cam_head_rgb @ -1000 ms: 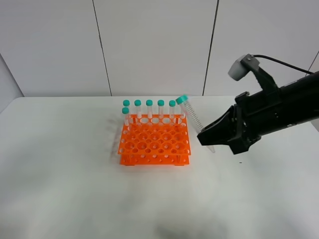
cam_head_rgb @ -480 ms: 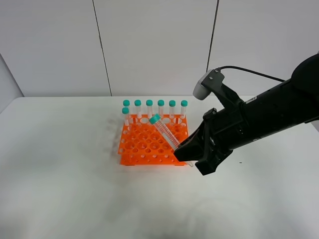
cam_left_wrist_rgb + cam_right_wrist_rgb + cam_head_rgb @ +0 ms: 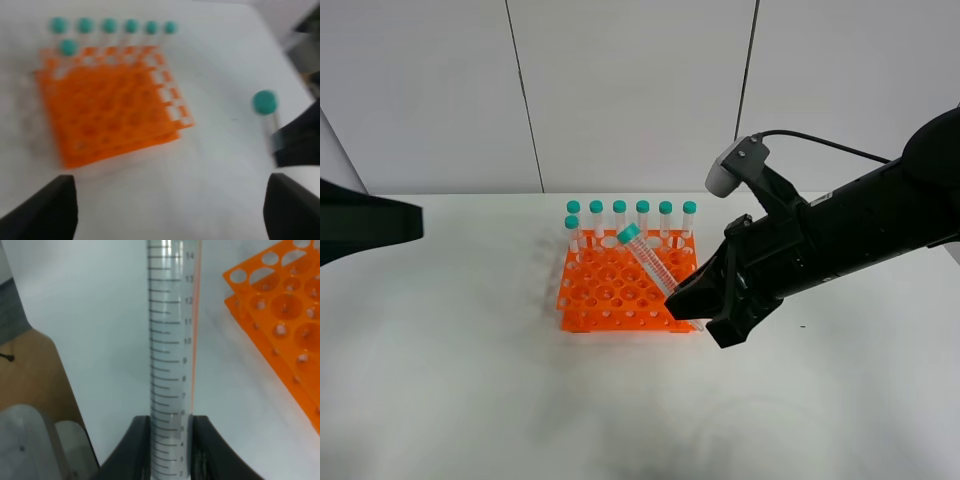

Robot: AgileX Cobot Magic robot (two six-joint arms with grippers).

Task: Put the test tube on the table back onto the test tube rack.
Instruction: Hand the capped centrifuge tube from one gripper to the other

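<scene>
My right gripper's fingers are covering the test tube's lower end, so my left gripper will next grab the test tube by its end with the teal cap (image 3: pixel 630 235) (image 3: pixel 265 103).
The test tube (image 3: pixel 653 263), clear with a teal cap, is pinched at its lower end by my right gripper (image 3: pixel 686 306), which is shut on it. It tilts, its cap leaning over the back middle part of the orange test tube rack (image 3: pixel 610 292). In the right wrist view the graduated test tube (image 3: pixel 170 350) stands between the two black fingers (image 3: pixel 136 447), with the test tube rack (image 3: pixel 282 305) beside it. Blurred, the left wrist view shows the test tube rack (image 3: pixel 107 107), the held test tube's cap (image 3: pixel 264 101) and my left gripper (image 3: pixel 170 200), open and holding nothing, above the table.
Several teal-capped tubes (image 3: pixel 631 214) stand in the rack's back rows. My left arm (image 3: pixel 365 226) juts in at the left edge, high over the white table (image 3: pixel 470 390). The right arm (image 3: pixel 840 240) stretches across the right side.
The right gripper carried the tube left from beside the rack to its front right corner and tilted it further; in the last half second it barely moved. The left arm has entered at the left edge.
</scene>
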